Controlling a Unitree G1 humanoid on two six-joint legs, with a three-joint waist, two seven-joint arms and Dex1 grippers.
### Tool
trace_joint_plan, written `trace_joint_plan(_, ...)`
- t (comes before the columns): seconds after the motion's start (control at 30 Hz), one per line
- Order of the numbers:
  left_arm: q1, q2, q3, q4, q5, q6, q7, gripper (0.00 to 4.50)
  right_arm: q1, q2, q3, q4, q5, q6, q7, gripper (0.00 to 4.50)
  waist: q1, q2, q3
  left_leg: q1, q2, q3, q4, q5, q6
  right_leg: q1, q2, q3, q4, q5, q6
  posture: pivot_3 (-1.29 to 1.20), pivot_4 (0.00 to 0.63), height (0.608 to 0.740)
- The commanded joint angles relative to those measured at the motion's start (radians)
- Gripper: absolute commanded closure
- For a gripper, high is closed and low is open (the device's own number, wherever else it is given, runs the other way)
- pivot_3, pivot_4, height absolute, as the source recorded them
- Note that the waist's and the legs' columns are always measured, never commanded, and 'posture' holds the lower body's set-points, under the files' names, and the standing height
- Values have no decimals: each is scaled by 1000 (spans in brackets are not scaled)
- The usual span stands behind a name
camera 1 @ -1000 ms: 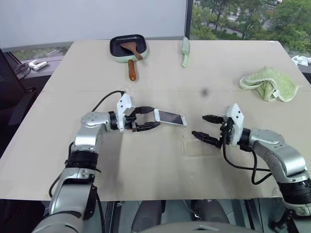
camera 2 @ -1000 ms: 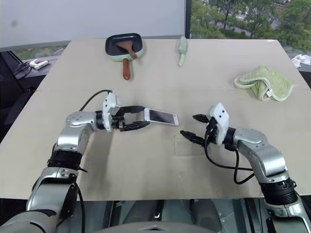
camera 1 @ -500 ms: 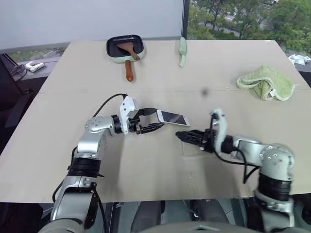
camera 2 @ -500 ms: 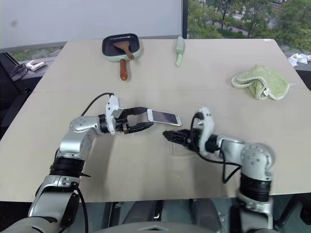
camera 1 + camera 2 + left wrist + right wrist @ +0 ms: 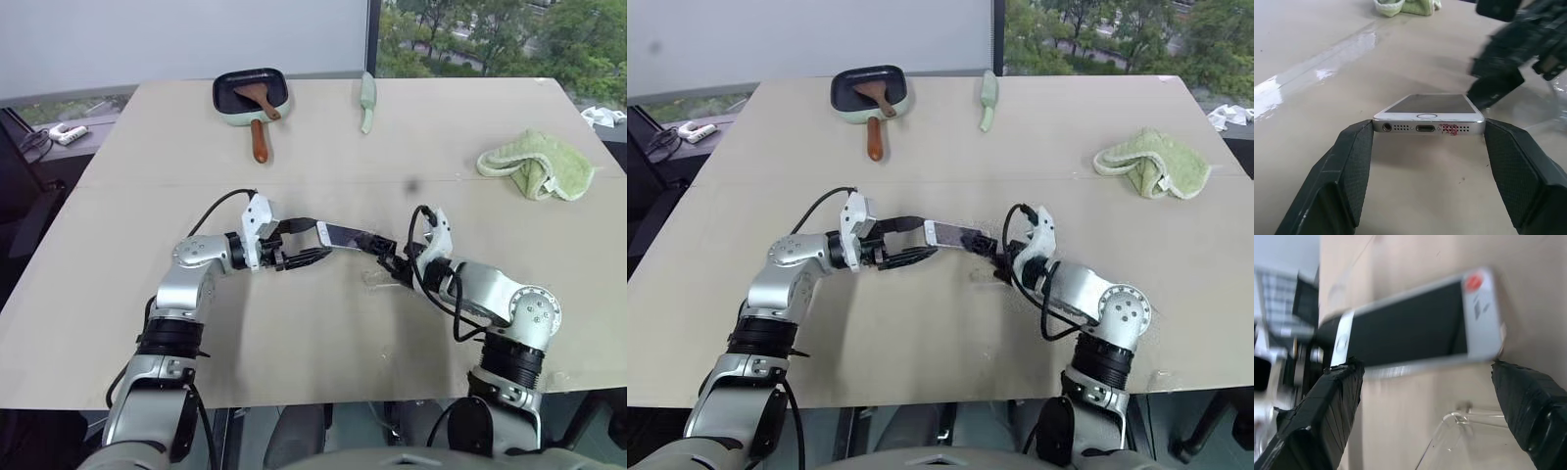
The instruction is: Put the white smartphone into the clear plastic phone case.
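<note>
Next, my right gripper grabs the white smartphone by the middle of its long side (image 5: 361, 240) to fit the smartphone into the clear case (image 5: 380, 279).
The white smartphone (image 5: 338, 235) hangs level a little above the table, screen up. My left gripper (image 5: 306, 242) is shut on its two long edges at the home-button end (image 5: 1429, 115). My right gripper (image 5: 389, 257) stands open at the phone's far end, one finger on each side of it and nothing gripped; the right wrist view shows the phone (image 5: 1410, 330) across the gap between the fingers (image 5: 1332, 411). The clear plastic phone case (image 5: 1459, 431) lies just under that gripper on the table, a faint glint (image 5: 377, 282).
At the table's far side sit a black pan with a wooden spatula (image 5: 257, 93) and a pale green utensil (image 5: 369, 101). A crumpled green cloth (image 5: 539, 164) lies at the right. Black cables trail from both wrists.
My right gripper has moved left to the phone's far end and rolled over, still open. The left gripper has kept the phone in place.
</note>
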Motion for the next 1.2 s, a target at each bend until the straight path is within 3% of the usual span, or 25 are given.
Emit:
trace_joint_plan(0.03,-7,-6,9,-71,-33,12,13,1472,2,86,91,8,143,-145,-123,0,-6,0,0,0,0,0,0,0,0,0,0,0,0,0,0,0,150,740)
trace_joint_plan(0.2,12,-20,-7,-147,-59,49,28,1472,11,15,198,3,242,-253,-170,0,-28,0,0,-1,1,0,-1,0,0,-1,1,0,0,0,0,0,150,740)
trace_joint_plan(0.23,17,-23,-10,-162,-63,58,30,1480,12,4,211,1,251,-272,-174,253,-30,0,0,-1,1,1,-1,0,0,-2,1,1,0,0,0,0,150,740)
trace_joint_plan(0.3,24,-29,-15,-182,-66,69,33,1486,15,-22,236,-3,263,-305,-174,851,-31,0,0,-1,2,1,-1,0,0,-2,1,1,-1,0,0,0,150,740)
trace_joint_plan(0.57,31,-20,-16,-176,-61,74,20,1486,23,-99,293,-13,298,-413,-155,4285,-32,0,0,-2,2,1,-1,0,0,-2,2,1,-1,0,0,0,150,740)
trace_joint_plan(0.6,32,-19,-16,-176,-61,74,18,1486,23,-109,299,-14,297,-422,-149,4446,-31,0,0,-2,2,1,-1,0,0,-2,2,1,-1,0,0,0,150,740)
trace_joint_plan(0.83,33,-18,-19,-186,-69,80,8,1486,11,-167,332,-26,278,-468,-62,4446,-29,0,0,-2,2,1,-1,0,0,-2,2,1,-1,0,0,0,150,740)
trace_joint_plan(1.2,30,-10,-11,-224,-110,134,-5,1486,-60,-333,342,-57,16,-499,335,4446,-22,0,0,-2,2,2,-1,0,0,-2,2,1,-2,0,0,0,150,740)
